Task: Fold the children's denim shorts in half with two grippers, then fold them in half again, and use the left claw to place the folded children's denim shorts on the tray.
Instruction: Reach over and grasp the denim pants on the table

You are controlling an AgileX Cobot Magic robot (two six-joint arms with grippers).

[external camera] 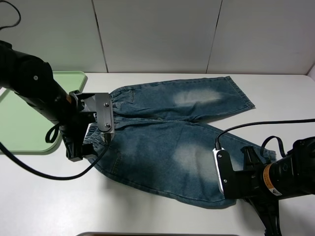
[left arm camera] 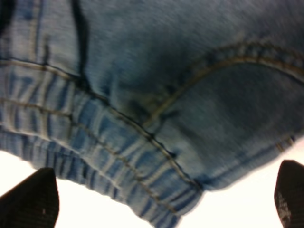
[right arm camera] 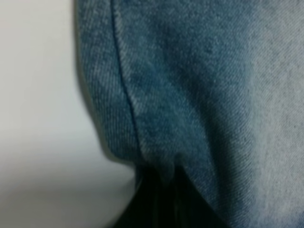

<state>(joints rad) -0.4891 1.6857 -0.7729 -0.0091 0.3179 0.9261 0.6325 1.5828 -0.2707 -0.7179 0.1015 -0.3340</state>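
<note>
The denim shorts need to be folded in half onto the other leg (external camera: 192, 97), so my left gripper needs to grab them next by the elastic waistband's corner (external camera: 95, 160).
The children's denim shorts (external camera: 167, 142) lie spread flat on the white table, waistband to the left and legs to the right. My left gripper (external camera: 90, 143) hovers at the near corner of the waistband. In the left wrist view the left gripper (left arm camera: 159, 206) is open, its black fingertips (left arm camera: 28, 199) wide apart on either side of the gathered elastic waistband (left arm camera: 95, 137). My right gripper (external camera: 248, 157) is at the hem of the near leg. Seen from the right wrist, the right gripper (right arm camera: 161, 204) is shut on a pinched fold of the denim (right arm camera: 190, 95). The pale green tray (external camera: 24, 113) sits at the far left.
The left arm (external camera: 34, 83) reaches over the tray's right edge, its black cable (external camera: 44, 172) looping on the table in front. The right arm's cable (external camera: 266, 124) arcs over the table at the right. A white wall (external camera: 157, 34) stands behind the table.
</note>
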